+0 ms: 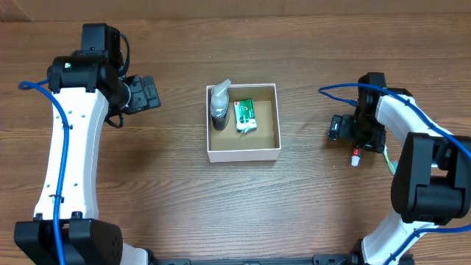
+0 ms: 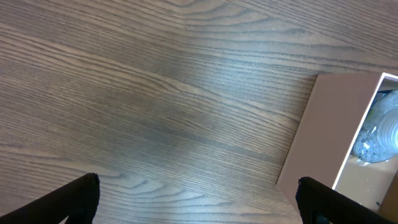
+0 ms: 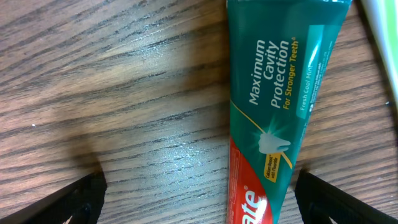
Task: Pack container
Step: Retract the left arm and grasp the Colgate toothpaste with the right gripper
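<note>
My right gripper's fingers meet their shadows and the toothpaste tube is between my fingers, so it is now time to close on the tube.
The container (image 1: 243, 152), a square white-walled box with a brown inside, sits mid-table. It holds a clear pump bottle (image 1: 219, 107) on the left and a green packet (image 1: 245, 116) beside it. My left gripper (image 1: 146, 93) is open and empty, left of the container. In the left wrist view, its open fingers (image 2: 199, 202) hover over bare wood, with the container's wall (image 2: 326, 130) and the bottle (image 2: 379, 134) at right. My right gripper (image 1: 341, 129) is open low over a green-and-red toothpaste tube (image 3: 273, 106), which lies between the fingers (image 3: 199, 202), near the right one.
The toothpaste's red-and-white cap end (image 1: 355, 157) pokes out below the right wrist. A pale green-and-white strip (image 3: 382, 37) crosses the top right corner of the right wrist view. Blue cables run along both arms. The tabletop is brown wood.
</note>
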You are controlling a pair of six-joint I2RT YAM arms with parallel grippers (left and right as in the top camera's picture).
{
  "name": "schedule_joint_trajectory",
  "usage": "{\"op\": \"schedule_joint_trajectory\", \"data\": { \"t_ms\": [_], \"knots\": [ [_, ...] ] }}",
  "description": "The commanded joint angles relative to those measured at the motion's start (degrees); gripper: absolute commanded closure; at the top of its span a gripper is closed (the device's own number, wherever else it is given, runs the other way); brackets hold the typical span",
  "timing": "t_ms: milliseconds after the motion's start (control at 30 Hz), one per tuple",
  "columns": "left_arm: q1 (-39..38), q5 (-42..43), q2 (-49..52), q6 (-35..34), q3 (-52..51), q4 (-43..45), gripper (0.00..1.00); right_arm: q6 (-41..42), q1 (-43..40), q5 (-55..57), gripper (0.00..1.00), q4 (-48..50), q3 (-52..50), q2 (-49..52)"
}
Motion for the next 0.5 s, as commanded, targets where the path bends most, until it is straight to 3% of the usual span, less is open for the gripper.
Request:
{"op": "schedule_joint_trajectory", "data": {
  "t_ms": [0, 100, 200, 233, 300, 400, 467],
  "knots": [
    [-0.2, 0.7, 0.0, 1.1, -0.7, 0.0, 0.00, -0.4, -0.2, -1.4, 0.00, 1.4, -0.9, 4.0],
    [-0.2, 0.7, 0.0, 1.1, -0.7, 0.0, 0.00, -0.4, -0.2, -1.4, 0.14, 1.2, -0.9, 4.0],
    [-0.2, 0.7, 0.0, 1.1, -0.7, -0.1, 0.00, -0.4, -0.2, -1.4, 0.41, 0.9, -0.7, 4.0],
    [-0.2, 0.7, 0.0, 1.1, -0.7, -0.2, 0.00, -0.3, -0.2, -1.4, 0.57, 0.5, -0.5, 4.0],
    [-0.2, 0.7, 0.0, 1.1, -0.7, -0.3, 0.00, -0.2, -0.2, -1.4, 0.78, -0.4, 0.2, 4.0],
    [-0.2, 0.7, 0.0, 1.2, -0.7, -0.4, 0.00, -0.2, -0.2, -1.4, 0.94, -2.6, 2.1, 4.0],
    [-0.2, 0.7, 0.0, 1.2, -0.7, -0.4, 0.00, 0.0, -0.2, -1.4, 0.96, -4.9, 4.1, 4.0]
  ]
}}
